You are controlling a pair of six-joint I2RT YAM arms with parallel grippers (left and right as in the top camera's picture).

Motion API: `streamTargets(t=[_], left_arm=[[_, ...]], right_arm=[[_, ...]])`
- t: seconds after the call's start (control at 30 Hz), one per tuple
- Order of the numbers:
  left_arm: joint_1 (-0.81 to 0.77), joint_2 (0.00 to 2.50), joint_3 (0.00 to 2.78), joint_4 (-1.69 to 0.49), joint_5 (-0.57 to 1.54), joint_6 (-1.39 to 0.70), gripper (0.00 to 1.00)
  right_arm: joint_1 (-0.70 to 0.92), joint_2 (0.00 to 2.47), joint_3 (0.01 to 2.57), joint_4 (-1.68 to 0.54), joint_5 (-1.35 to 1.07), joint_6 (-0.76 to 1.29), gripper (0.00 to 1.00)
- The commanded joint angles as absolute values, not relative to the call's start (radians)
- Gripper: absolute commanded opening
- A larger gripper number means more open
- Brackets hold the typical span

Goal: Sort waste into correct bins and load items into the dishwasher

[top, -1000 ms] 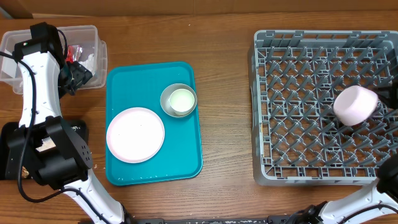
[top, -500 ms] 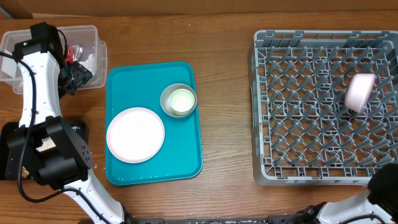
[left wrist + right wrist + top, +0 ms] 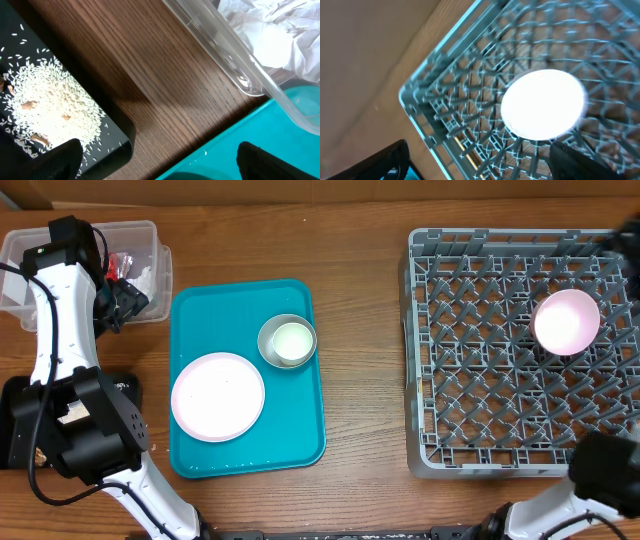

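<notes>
Next, my right gripper needs to grab the small white bowl by its rim [image 3: 538, 329] [image 3: 515, 129], one fingertip inside, to turn the bowl over among the rack's wires.
A small white, pinkish bowl [image 3: 567, 321] [image 3: 542, 103] rests mouth-up among the pegs at the right of the grey dish rack [image 3: 480, 360]. My right gripper [image 3: 480, 167] hangs open above it, holding nothing. In the overhead view the right arm is only a dark blur [image 3: 626, 242]. The left gripper [image 3: 125, 298] [image 3: 160, 170] is open and empty between the clear tub [image 3: 30, 255] [image 3: 240, 60] and the teal tray [image 3: 190, 315]. The tub holds a crumpled napkin [image 3: 270, 30] and a red wrapper [image 3: 125, 260]. Rice crumbs [image 3: 45, 105] lie in the black tray [image 3: 15, 430].
On the teal tray [image 3: 280, 130] sit a large pale plate [image 3: 218, 396] and a grey metal-rimmed bowl [image 3: 287, 341] with a small white dish inside it. Bare wooden table [image 3: 365, 330] lies between tray and rack. The left arm's base [image 3: 85, 425] covers part of the black tray.
The right gripper opened and let go of the small bowl, which turned from its side to mouth-up in the rack. The right arm drew back. The left arm stayed still.
</notes>
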State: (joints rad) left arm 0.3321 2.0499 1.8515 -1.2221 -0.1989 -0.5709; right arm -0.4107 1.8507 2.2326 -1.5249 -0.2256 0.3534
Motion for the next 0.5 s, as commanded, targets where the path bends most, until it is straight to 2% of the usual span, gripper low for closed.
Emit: streamTargets(t=[0.0, 0.13, 0.37, 0.43, 0.47], left_arm=[[0.336, 2.05, 1.848, -1.221, -0.205, -0.584, 1.0], [0.336, 2.05, 1.848, -1.221, -0.205, -0.584, 1.0], [0.336, 2.05, 1.848, -1.221, -0.205, -0.584, 1.0], [0.336, 2.05, 1.848, -1.221, -0.205, -0.584, 1.0], [0.336, 2.05, 1.848, -1.221, -0.205, -0.584, 1.0]], right_arm=[[-0.311, 1.937, 2.238, -1.514, -0.069, 0.313, 0.91], [-0.231, 2.04, 2.238, -1.526, 0.037, 0.327, 0.88], [-0.173, 2.161, 2.238, -1.584, 0.21, 0.422, 0.73], [-0.173, 2.174, 2.238, -1.589, 0.217, 0.424, 0.56], [-0.173, 2.178, 2.237, -1.588, 0.217, 0.424, 0.5]])
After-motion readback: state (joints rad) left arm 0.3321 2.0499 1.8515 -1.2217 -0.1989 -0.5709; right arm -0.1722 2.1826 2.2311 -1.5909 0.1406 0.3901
